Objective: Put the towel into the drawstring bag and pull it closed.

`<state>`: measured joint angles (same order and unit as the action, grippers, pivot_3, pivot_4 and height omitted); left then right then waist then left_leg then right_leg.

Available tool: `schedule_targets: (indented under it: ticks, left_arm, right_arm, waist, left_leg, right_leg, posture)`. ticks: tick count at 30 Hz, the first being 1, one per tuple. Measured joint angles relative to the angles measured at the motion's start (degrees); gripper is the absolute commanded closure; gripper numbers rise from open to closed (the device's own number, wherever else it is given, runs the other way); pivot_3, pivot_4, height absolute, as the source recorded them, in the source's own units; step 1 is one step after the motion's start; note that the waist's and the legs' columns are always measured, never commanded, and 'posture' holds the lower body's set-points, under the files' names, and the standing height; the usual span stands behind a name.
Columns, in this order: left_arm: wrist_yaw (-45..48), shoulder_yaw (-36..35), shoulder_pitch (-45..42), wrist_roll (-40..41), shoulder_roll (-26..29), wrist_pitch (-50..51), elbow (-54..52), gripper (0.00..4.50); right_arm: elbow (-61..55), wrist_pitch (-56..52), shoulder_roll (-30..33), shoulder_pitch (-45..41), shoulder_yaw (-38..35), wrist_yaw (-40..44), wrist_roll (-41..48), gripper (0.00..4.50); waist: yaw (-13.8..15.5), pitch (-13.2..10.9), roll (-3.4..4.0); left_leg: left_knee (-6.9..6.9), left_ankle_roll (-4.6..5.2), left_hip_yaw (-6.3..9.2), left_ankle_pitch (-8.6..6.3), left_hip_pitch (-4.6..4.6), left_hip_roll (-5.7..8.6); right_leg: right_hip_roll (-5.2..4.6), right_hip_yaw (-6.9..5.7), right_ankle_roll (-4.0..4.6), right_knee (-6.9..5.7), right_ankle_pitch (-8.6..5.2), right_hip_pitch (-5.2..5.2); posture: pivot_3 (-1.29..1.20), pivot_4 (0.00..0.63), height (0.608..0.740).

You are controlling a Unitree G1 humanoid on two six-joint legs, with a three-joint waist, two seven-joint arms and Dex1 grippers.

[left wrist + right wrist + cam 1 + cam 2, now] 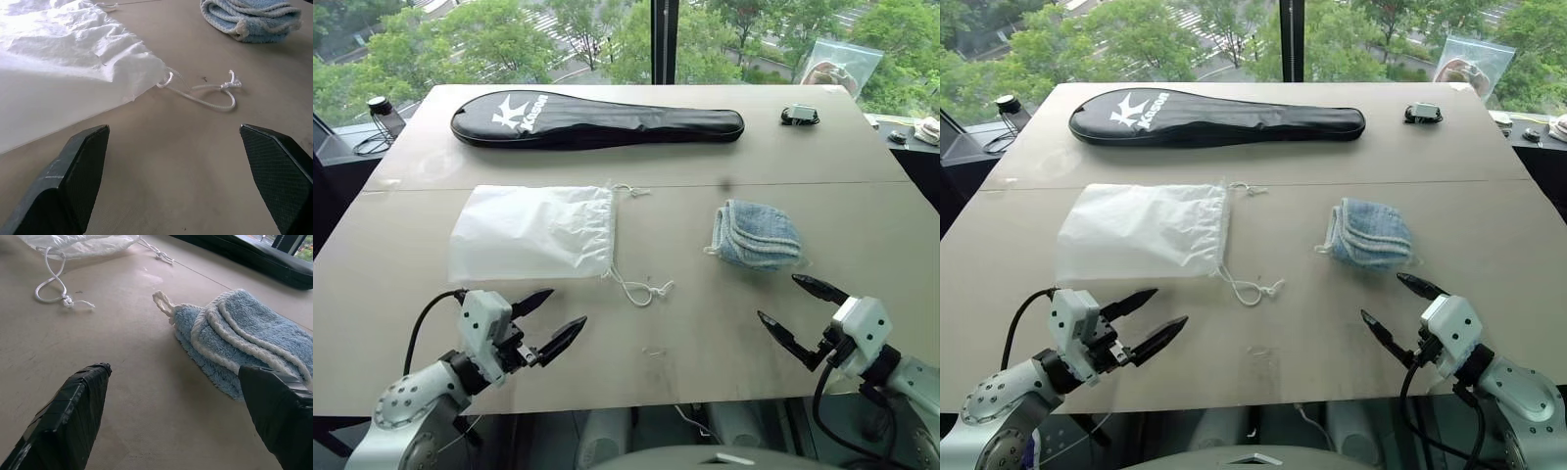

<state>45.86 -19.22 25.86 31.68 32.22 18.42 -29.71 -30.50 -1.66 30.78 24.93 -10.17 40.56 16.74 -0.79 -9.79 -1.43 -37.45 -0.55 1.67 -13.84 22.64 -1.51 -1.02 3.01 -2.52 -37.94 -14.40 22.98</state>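
Note:
The hem of the bag's opening is gathered in small folds, while the bag's body [524, 235] lies flat. My left gripper should therefore pinch that gathered hem [608, 235] next.
The white drawstring bag [530, 231] lies flat on the left half of the table, mouth to the right, its white cord [638, 288] looped on the tabletop beside it. The folded light blue towel [757, 235] rests on the right half, apart from the bag. My left gripper [555, 315] hovers open near the table's front edge, just in front of the bag, nothing between its fingers. My right gripper [793, 304] is open too, a short way in front of the towel. In the wrist views the bag [63, 63] and the towel [244, 342] lie ahead of the spread fingers.
A long black racket case [597, 120] lies across the far side of the table. A small black object [800, 116] sits at the far right, with a clear plastic bag [837, 65] behind it. A seam [431, 188] crosses the table [705, 333].

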Motion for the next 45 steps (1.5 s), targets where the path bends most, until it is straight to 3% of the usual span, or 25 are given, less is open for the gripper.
schedule_targets:
  ticks: [9, 14, 21, 29, 45]
  left_arm:
    - [-7.02, 1.90, -3.99, -3.31, -4.53, -0.87, 2.62, 0.09]
    - [-16.63, 7.03, -12.36, -8.52, -3.30, 7.25, -3.26, 0.09]
    - [-28.66, 18.30, -33.38, -16.39, -0.57, 31.08, -8.21, 0.09]
    - [-37.81, 32.30, -60.32, -22.72, -5.77, 55.16, 1.11, 0.09]
    - [-43.18, 40.49, -66.24, -31.23, -6.29, 63.71, 9.89, 0.09]
  right_arm:
    - [2.26, 3.18, -1.70, -5.74, 0.38, 0.73, 1.93, 0.00]
    - [0.91, 2.90, -0.58, -6.87, 0.57, 2.12, 3.73, 0.00]
    - [-3.44, -1.10, 2.92, -7.31, 0.65, 3.41, 6.74, 0.00]
    - [-10.48, -6.34, 5.00, -6.35, 0.61, 3.07, 10.44, 0.00]
    - [-14.52, -12.39, 5.44, -10.66, 0.34, -0.56, 14.77, 0.00]
  waist:
    - [0.14, 0.01, 0.00]
    - [0.28, 0.01, -0.01]
    - [0.05, 0.01, 0.02]
    - [-0.12, -0.02, -0.06]
    - [0.13, -0.05, -0.10]
  left_leg:
    - [-0.01, 0.00, 0.05, 0.00, 0.02, 0.03]
    - [-0.02, 0.00, 0.11, 0.00, 0.03, 0.14]
    - [0.00, 0.00, 0.21, 0.01, 0.04, 0.17]
    - [0.00, 0.00, 0.27, 0.01, 0.12, 0.25]
    - [0.02, -0.01, 0.31, 0.01, 0.19, 0.27]
  right_leg:
    - [0.04, -0.03, -0.01, -0.02, 0.01, 0.00]
    - [0.00, -0.03, -0.03, -0.02, 0.02, -0.04]
    - [0.05, -0.10, -0.23, -0.06, 0.15, -0.04]
    - [0.03, -0.10, -0.26, -0.02, 0.15, -0.04]
    - [-0.02, -0.15, -0.16, -0.02, 0.20, -0.01]
  posture:
    - [0.00, 0.150, 0.740]
    - [0.00, 0.150, 0.740]
    - [0.00, 0.150, 0.740]
    - [0.00, 0.150, 0.740]
    - [0.00, 0.150, 0.740]
